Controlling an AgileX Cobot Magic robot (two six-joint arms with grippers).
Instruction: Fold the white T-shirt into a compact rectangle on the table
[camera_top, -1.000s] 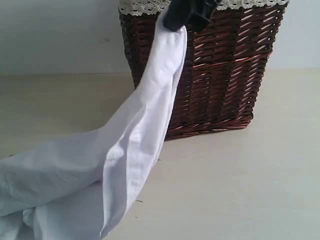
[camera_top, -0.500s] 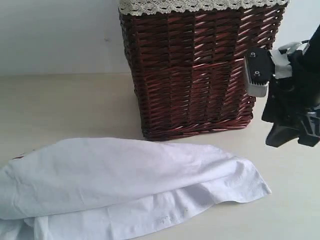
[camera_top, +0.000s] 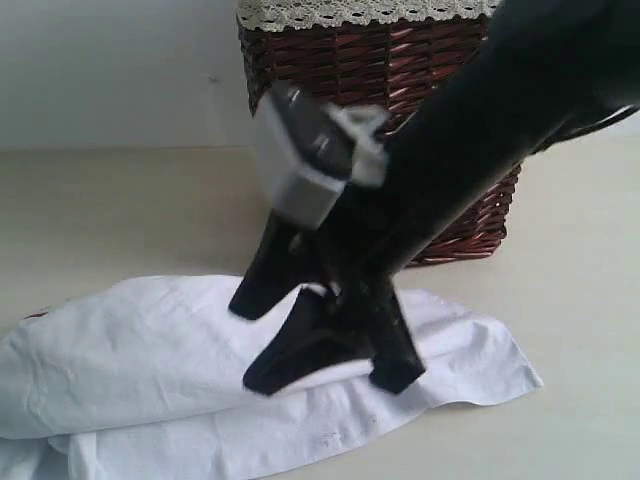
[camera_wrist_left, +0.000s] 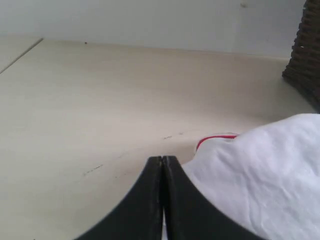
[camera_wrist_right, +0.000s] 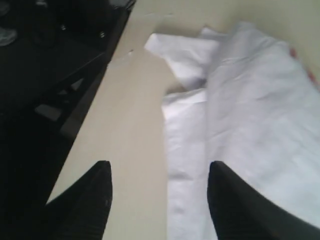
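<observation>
The shirt needs to be folded into a compact rectangle, so I should next grab the shirt (camera_wrist_right: 260, 115) by its long folded edge (camera_wrist_right: 207, 137) with my right gripper.
The white T-shirt (camera_top: 140, 360) lies crumpled in a long flat heap on the pale table (camera_top: 120, 210), in front of the basket. A bit of red outline peeks out at its edge (camera_wrist_left: 215, 137). My right gripper (camera_top: 325, 378) reaches across the middle and hangs open just above the shirt. In the right wrist view this gripper (camera_wrist_right: 159, 163) straddles the shirt's (camera_wrist_right: 260, 115) edge, one finger over cloth and one over bare table (camera_wrist_right: 135, 125). My left gripper (camera_wrist_left: 162, 159) is shut, low on the table (camera_wrist_left: 100, 100), with the shirt (camera_wrist_left: 270, 175) lying against one finger. It is outside the exterior view.
A dark brown wicker basket (camera_top: 330, 60) with a lace rim stands behind the shirt, partly hidden by the right arm; its corner (camera_wrist_left: 306, 55) shows in the left wrist view. The table's edge and a pale wall lie beyond the shirt.
The right gripper let the lifted shirt go and it dropped flat onto the table. The arm then swung from the right across to the middle, down over the shirt.
</observation>
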